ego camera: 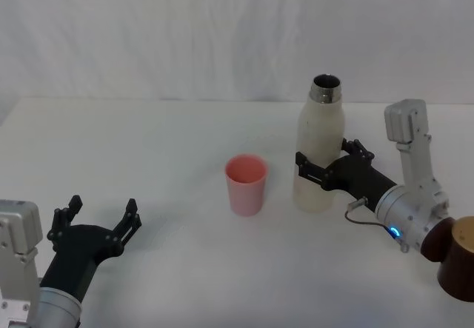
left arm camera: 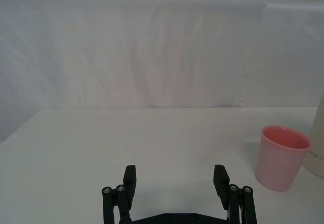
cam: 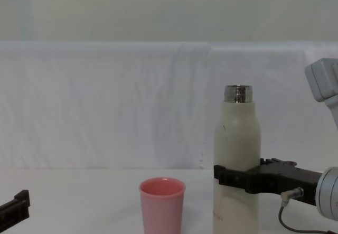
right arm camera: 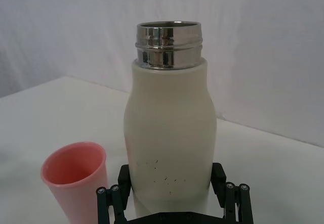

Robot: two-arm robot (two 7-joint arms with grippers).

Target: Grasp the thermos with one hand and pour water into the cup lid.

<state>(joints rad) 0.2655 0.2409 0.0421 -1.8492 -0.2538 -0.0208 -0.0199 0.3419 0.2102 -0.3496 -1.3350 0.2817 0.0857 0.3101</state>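
My right gripper is going to pick up the thermos by its lower body next, so that its steel neck [cam: 238,94] [right arm camera: 169,44] stays free to pour into the pink cup.
The cream-white thermos [ego camera: 320,132] stands upright and uncapped on the white table, its steel neck [right arm camera: 169,44] open at the top. My right gripper [ego camera: 326,159] reaches in from the right and is open, one finger on each side of the thermos's lower body [right arm camera: 169,133], close against its wall. The pink cup stands upright just left of the thermos, a small gap between them [cam: 162,205]. My left gripper [ego camera: 104,208] hangs open and holding nothing near the front left of the table, far from both.
A white cloth backdrop [cam: 105,102] closes off the far edge of the table [ego camera: 148,143]. A dark brown round joint with a tan top [ego camera: 459,258] sits at the front right, part of my right arm. Bare tabletop lies between my left gripper and the cup.
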